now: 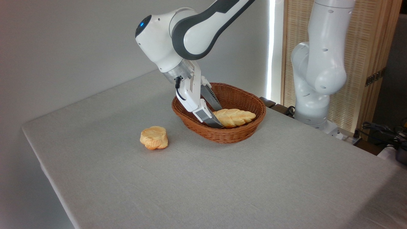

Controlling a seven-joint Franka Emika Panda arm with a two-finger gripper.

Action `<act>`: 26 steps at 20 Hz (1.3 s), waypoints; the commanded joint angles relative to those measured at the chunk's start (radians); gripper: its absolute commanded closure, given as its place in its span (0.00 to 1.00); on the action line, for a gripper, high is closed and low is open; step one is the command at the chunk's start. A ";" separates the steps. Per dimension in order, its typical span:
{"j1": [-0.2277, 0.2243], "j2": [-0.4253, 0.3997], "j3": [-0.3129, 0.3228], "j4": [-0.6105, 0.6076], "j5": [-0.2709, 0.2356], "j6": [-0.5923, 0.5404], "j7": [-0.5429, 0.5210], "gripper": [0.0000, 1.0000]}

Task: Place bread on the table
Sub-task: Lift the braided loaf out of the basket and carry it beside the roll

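Note:
The bread has to go on the tabletop, so my gripper needs to grab the bread by its braided sides next.
The bread, a long golden braided loaf, lies inside the brown wicker basket near the far middle of the grey cloth table. My gripper reaches down into the basket from the left. Its two fingers stand apart, one behind and one in front of the loaf's left end. The front finger hides that end of the loaf, so contact cannot be made out. The loaf rests on the basket floor.
A small round scalloped bun lies on the cloth left of the basket. A second white robot arm stands at the table's far right edge, with cables beside it. The table's left edge drops off near the wall.

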 commanded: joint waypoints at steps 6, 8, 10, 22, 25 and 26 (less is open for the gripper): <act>0.006 -0.008 0.002 0.003 0.012 0.006 0.013 0.69; 0.006 -0.019 0.002 0.008 0.010 -0.003 0.011 0.69; 0.006 -0.055 0.002 0.018 0.010 -0.027 0.010 0.69; 0.089 -0.073 0.037 0.229 -0.021 -0.017 0.004 0.63; 0.100 -0.062 0.072 0.232 -0.065 0.099 0.004 0.58; 0.100 -0.050 0.089 0.232 -0.067 0.158 0.003 0.58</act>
